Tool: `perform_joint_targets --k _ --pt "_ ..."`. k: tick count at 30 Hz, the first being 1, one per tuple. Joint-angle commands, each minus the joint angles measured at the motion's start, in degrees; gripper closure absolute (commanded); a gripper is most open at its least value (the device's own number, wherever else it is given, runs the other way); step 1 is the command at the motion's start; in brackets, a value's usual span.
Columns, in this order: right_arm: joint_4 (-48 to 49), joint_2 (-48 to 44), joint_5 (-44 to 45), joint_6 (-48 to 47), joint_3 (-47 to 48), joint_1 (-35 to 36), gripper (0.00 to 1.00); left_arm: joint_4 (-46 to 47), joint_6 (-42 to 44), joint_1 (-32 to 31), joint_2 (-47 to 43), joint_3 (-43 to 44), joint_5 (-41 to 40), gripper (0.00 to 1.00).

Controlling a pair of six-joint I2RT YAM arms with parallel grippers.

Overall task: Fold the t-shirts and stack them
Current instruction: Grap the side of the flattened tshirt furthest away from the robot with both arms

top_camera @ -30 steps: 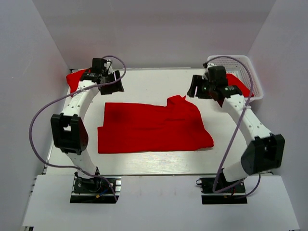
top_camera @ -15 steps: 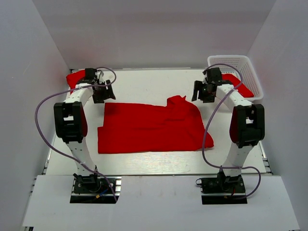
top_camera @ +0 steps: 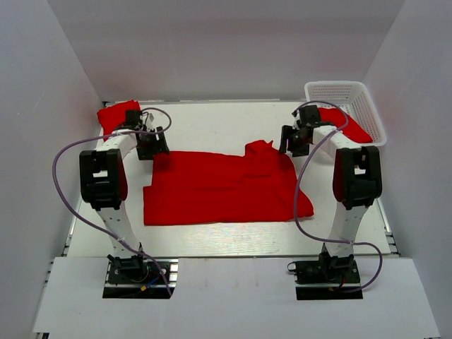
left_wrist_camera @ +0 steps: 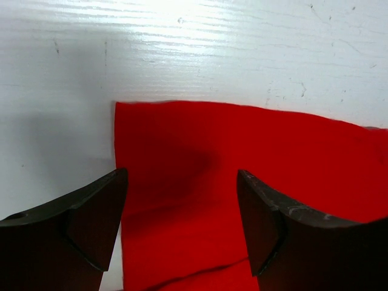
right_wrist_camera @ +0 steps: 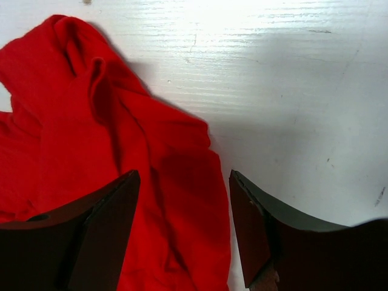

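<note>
My right gripper's fingers are wide apart on either side of the t-shirt's edge, so the red t-shirt would stay lying if I lifted my right gripper now.
A red t-shirt (top_camera: 219,187) lies spread flat mid-table, partly folded. My left gripper (top_camera: 154,145) is open, low over its far left corner (left_wrist_camera: 176,157), jaws astride the cloth edge. My right gripper (top_camera: 291,141) is open, low over the shirt's far right edge (right_wrist_camera: 176,182), near a bunched sleeve (right_wrist_camera: 79,66). Another red t-shirt (top_camera: 116,113) lies at the far left corner. A further red t-shirt (top_camera: 349,123) lies in the white basket.
A white lattice basket (top_camera: 346,92) stands at the far right corner. White walls enclose the table (top_camera: 226,240) on three sides. Purple cables loop beside both arms.
Both arms have lowered toward the shirt's far corners; the left gripper moved left and nearer, the right gripper moved nearer and down.
</note>
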Motion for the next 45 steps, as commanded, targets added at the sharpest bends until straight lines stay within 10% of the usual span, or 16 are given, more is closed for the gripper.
perform_joint_targets --k 1,29,45 --pt "2.09 1.07 -1.06 -0.4 -1.07 0.06 0.33 1.52 0.92 0.44 -2.03 0.13 0.61 0.18" --pt "5.7 3.79 -0.88 -0.49 -3.45 0.41 0.96 2.05 4.79 1.5 2.89 0.65 -3.08 0.18" --pt "5.52 2.56 -1.15 -0.49 -3.97 0.58 0.97 4.69 1.97 0.97 8.61 1.19 -6.86 0.62"
